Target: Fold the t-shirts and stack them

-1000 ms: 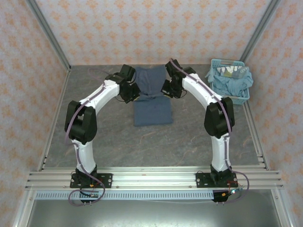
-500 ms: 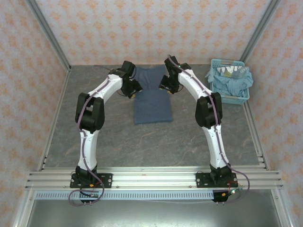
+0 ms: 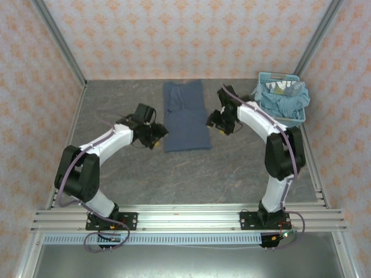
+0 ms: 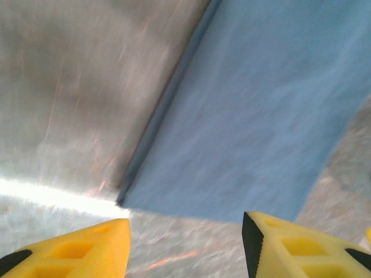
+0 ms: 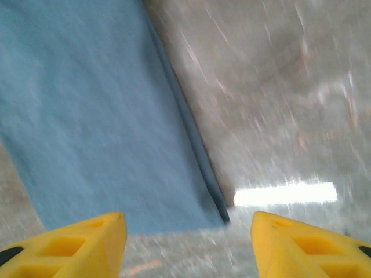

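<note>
I will next grab the t-shirt's near corner with my left gripper to fold the t-shirt, and leave the t-shirt's other near corner for my right gripper.
A dark slate-blue t-shirt [image 3: 185, 116] lies flat on the grey table [image 3: 145, 174] as a long folded strip running from the far edge toward me. My left gripper [image 3: 156, 138] hovers just off its near left corner, open with nothing between the fingers. My right gripper [image 3: 216, 124] is beside the strip's right edge, also open and empty. In the left wrist view the t-shirt [image 4: 255, 110] and its near corner lie just beyond my left gripper [image 4: 185, 249]. The right wrist view has the t-shirt [image 5: 93, 116] ahead of my right gripper [image 5: 188, 243].
A light-blue lattice basket [image 3: 293, 120] stands at the far right, heaped with more blue t-shirts [image 3: 284, 101]. Patterned walls and metal frame rails close in the table on three sides. Bare tabletop stretches between the strip and the arm bases.
Both grippers were shut on the shirt's sides; they have opened, let go and drawn back toward me and outward. The shirt now rests flat.
</note>
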You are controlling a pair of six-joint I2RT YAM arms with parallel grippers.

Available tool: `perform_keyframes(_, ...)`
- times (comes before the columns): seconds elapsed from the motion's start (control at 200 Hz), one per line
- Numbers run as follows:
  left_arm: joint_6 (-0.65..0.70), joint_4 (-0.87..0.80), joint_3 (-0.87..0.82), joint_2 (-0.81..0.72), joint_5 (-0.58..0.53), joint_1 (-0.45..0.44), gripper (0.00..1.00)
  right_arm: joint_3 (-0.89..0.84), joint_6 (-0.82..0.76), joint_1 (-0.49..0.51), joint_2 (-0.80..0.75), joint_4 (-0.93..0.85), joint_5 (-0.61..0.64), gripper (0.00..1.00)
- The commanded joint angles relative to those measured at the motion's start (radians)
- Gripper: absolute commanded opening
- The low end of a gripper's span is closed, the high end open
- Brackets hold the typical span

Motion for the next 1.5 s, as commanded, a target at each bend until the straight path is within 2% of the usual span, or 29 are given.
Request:
perform_keyframes(0.0,-0.154,0.150,-0.088,0.009,0.033,-0.046,0.56,-0.153,0.060,0.008,-0.078,0.158,-0.085,0.60)
perform_keyframes(0.165,-0.201,0.195,-0.114,0.074,0.007,-0.053,0.55,-0.263,0.101,0.008,-0.076,0.253,-0.146,0.60)
perform_keyframes(0.395,-0.197,0.236,-0.072,0.161,-0.020,-0.051,0.53,-0.230,0.136,0.034,0.027,0.261,-0.158,0.59)
perform_keyframes(0.636,-0.187,0.253,-0.031,0.214,-0.031,-0.047,0.43,-0.219,0.169,0.063,0.081,0.231,-0.140,0.52)
perform_keyframes(0.736,-0.185,0.271,-0.019,0.236,-0.027,-0.044,0.32,-0.212,0.181,0.066,0.095,0.238,-0.122,0.42)
perform_keyframes(0.921,-0.171,0.288,0.022,0.253,-0.029,-0.035,0.19,-0.132,0.174,0.065,0.147,0.233,-0.115,0.15)
perform_keyframes(1.056,-0.128,0.240,0.069,0.236,-0.047,-0.028,0.02,-0.070,0.179,0.066,0.152,0.214,-0.106,0.00)
perform_keyframes(1.081,-0.118,0.225,0.077,0.229,-0.051,-0.027,0.00,-0.060,0.179,0.066,0.146,0.210,-0.102,0.00)
perform_keyframes(1.281,-0.066,0.121,0.145,0.095,-0.091,-0.004,0.00,0.049,0.179,0.059,0.076,0.133,-0.056,0.00)
perform_keyframes(1.496,-0.014,0.029,0.283,-0.016,-0.063,0.042,0.00,0.186,0.192,0.028,-0.006,0.059,-0.012,0.00)
